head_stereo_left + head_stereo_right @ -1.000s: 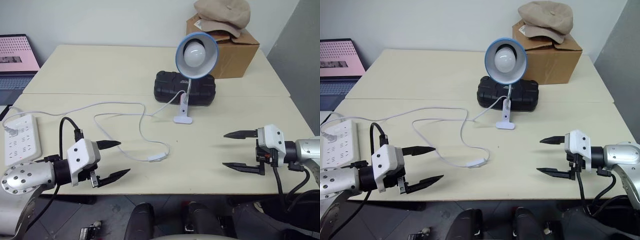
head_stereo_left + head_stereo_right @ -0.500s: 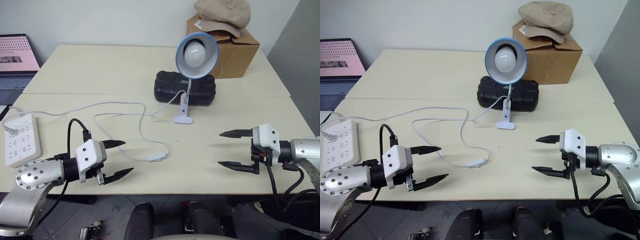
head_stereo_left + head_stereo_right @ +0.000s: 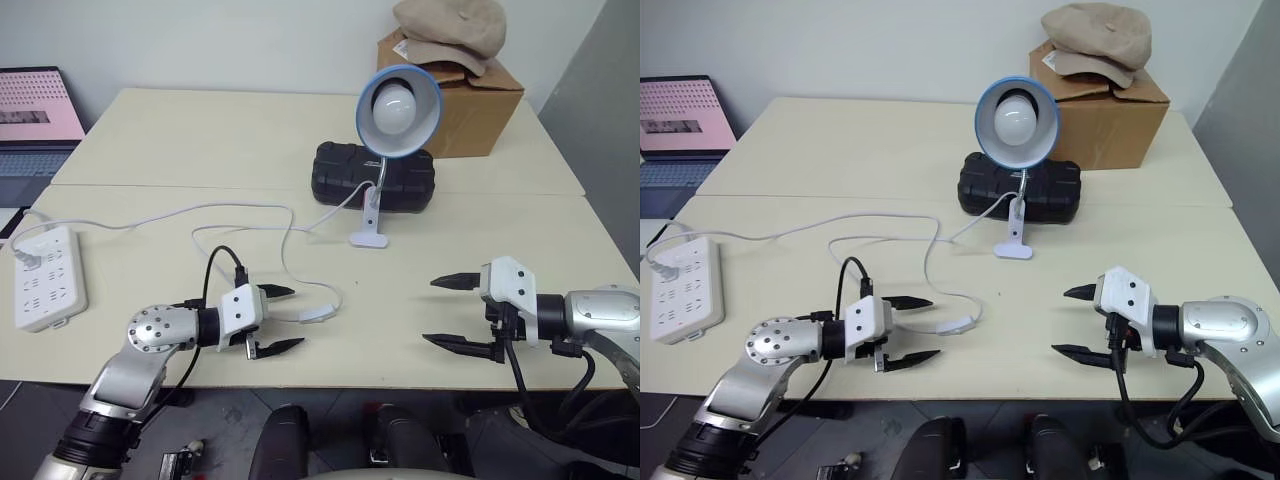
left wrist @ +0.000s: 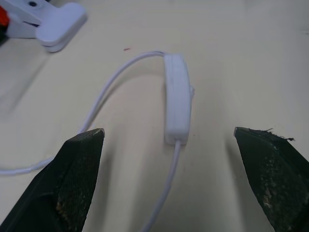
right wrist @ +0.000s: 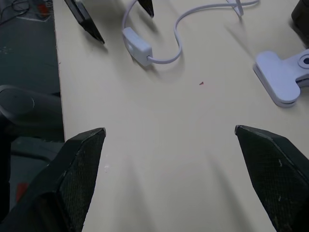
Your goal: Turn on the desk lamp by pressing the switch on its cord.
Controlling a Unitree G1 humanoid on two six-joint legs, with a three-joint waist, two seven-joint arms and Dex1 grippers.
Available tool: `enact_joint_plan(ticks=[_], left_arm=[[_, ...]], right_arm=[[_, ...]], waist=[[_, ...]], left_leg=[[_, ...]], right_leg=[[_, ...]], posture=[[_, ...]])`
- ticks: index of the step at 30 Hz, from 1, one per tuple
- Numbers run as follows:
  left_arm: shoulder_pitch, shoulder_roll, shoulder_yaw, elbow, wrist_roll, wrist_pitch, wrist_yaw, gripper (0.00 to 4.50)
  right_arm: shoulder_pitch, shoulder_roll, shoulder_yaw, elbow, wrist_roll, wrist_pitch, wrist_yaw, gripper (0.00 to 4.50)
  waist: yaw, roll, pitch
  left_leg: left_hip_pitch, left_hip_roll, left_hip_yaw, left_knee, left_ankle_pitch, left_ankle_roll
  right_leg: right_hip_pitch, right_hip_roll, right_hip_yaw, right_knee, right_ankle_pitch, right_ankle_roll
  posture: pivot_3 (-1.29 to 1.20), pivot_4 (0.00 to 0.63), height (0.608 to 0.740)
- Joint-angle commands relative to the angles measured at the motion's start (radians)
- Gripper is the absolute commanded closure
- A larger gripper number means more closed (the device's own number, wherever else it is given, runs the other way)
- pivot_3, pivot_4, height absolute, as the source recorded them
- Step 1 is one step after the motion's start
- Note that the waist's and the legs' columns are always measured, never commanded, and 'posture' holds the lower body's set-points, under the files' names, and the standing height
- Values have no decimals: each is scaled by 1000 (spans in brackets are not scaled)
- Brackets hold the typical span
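My left gripper is going to grab the switch next by its end (image 3: 304, 318) opposite the cord's curved loop, so that it can turn on the desk lamp (image 3: 398, 98).
The desk lamp (image 3: 398, 98) stands unlit at mid-table on its white clip base (image 3: 368, 238), its blue-rimmed shade facing me. Its thin white cord (image 3: 240, 210) loops across the table to the switch (image 3: 314, 313), a slim white oblong near the front edge. My left gripper (image 3: 297, 317) is open and low over the table, its fingertips just short of the switch's left end. In the left wrist view the switch (image 4: 176, 99) lies straight ahead between the two fingers (image 4: 79, 164), untouched. My right gripper (image 3: 428, 311) hovers open and empty well to the right of the switch.
A white power strip (image 3: 48, 278) lies at the left edge with the cord plugged in. Behind the lamp sit a black case (image 3: 373, 175) and a cardboard box (image 3: 470, 100) topped by a beige cap (image 3: 450, 25). A laptop (image 3: 35, 105) is far left.
My left gripper has moved right and down, from near the table's front-left to just beside the switch. The right gripper has edged slightly left. Both stay open.
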Motion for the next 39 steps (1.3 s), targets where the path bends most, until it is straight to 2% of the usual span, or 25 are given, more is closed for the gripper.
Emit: enact_joint_plan(ticks=[1, 4, 5, 7, 16, 24, 29, 33, 36, 39], left_arm=[[-42, -18, -28, 35, 17, -40, -13, 23], [-59, -27, -40, 61, 20, -52, -23, 23], [-65, -30, -43, 67, 14, -51, -29, 377], [-67, -31, -47, 68, 5, -47, -43, 664], [-63, -29, -46, 57, 6, -39, -59, 2615], [-37, -3, -50, 16, -4, -7, -83, 4098], [-51, -12, -35, 16, -16, 11, -72, 4098], [-82, -18, -29, 2, -22, 49, -56, 4098], [-118, -27, -21, -10, -20, 77, -36, 4098], [-134, -33, -16, -12, -20, 90, -21, 4098]], right_arm=[[11, -12, -47, -62, 28, 27, -21, 0], [22, -15, -63, -85, 41, 44, -33, 0], [23, -15, -66, -89, 43, 49, -36, 0], [26, -15, -72, -97, 46, 56, -39, 0], [-8, -15, -59, -97, 59, 69, -43, 0], [-81, 8, -16, -76, 56, 63, -49, 0], [-165, 45, 52, -45, 45, 85, -72, 0], [-301, 136, 205, -2, -9, 122, -126, 0], [-429, 246, 377, 51, -77, 118, -131, 0], [-506, 309, 488, 108, -150, 94, -124, 0]], waist=[[0, 0, 0], [-4, 0, 0], [-4, 0, 0], [-3, 0, 0], [-4, 0, 0], [-7, 0, 0], [-9, 0, 0], [-11, 0, 0], [-15, 0, 0], [-14, 0, 0]], left_leg=[[0, 0, 0, 0, 0, 0], [0, 0, 0, 0, 0, 0], [0, 0, 0, 0, 0, 0], [0, 0, 0, 0, 0, 0], [0, 0, 0, 0, 0, 0], [0, 0, -1, 1, 0, 0], [0, 0, -1, 1, 0, 0], [0, 0, -1, 1, 0, 0], [0, 0, -1, 1, 0, 0], [0, 1, -1, 1, 0, 0]], right_leg=[[0, 0, 0, 0, 0, 0], [0, 0, 0, 0, 0, 0], [0, 0, 0, 0, 0, 0], [0, 0, 0, 0, 0, 0], [0, 0, 0, 0, 0, 0], [0, 0, 0, 0, 0, 1], [0, 0, 0, 0, 0, 1], [0, 0, 0, 1, 0, 1], [0, 1, 0, 1, 1, 1], [0, 2, 0, 2, 0, 1]], posture=[[0, 150, 740], [0, 150, 740], [0, 150, 740], [0, 150, 740], [0, 150, 740], [0, 150, 740], [0, 150, 740], [0, 150, 740], [0, 150, 740], [0, 150, 740]])
